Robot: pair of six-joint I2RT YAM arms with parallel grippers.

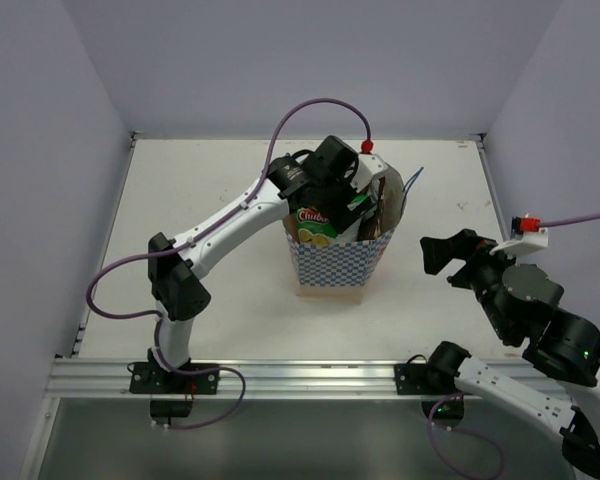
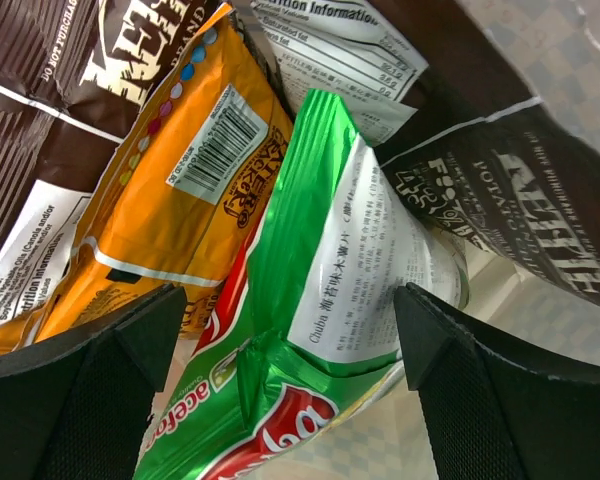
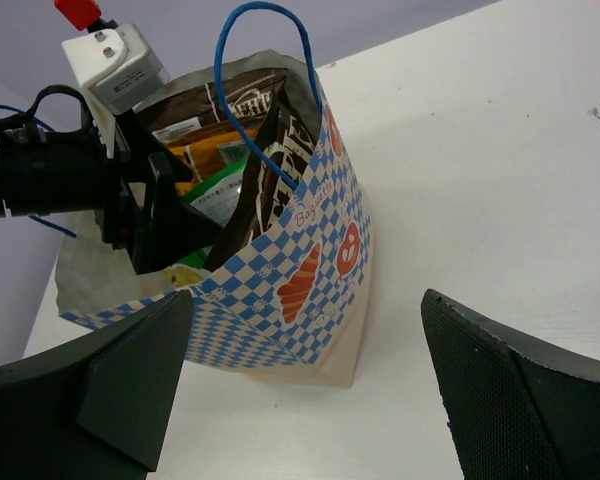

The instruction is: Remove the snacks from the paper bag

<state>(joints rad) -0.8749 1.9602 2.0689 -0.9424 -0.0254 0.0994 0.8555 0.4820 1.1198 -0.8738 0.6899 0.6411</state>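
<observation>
My left gripper should close on the green and white packet now, since the packet stands between my fingers and its upper part reaches past both of them.
The blue-and-white checked paper bag (image 1: 335, 262) stands upright mid-table, and my left gripper (image 1: 345, 195) reaches down into its mouth. Inside, the green and white packet (image 2: 320, 260) stands between the left gripper's (image 2: 290, 340) wide-apart jaws. The right fingertip is at the packet's edge and the left one is apart from it. An orange packet (image 2: 170, 200) lies to its left. One dark brown packet (image 2: 50, 90) is at the far left and another (image 2: 520, 200) at the right. My right gripper (image 1: 450, 262) hovers open to the right of the bag (image 3: 300, 280), holding nothing.
The bag's thin blue string handle (image 3: 270, 60) arches above its right side. White walls enclose the table on the left, back and right. Bare white tabletop (image 3: 500, 180) lies around the bag. The metal rail (image 1: 300, 375) with both arm bases runs along the near edge.
</observation>
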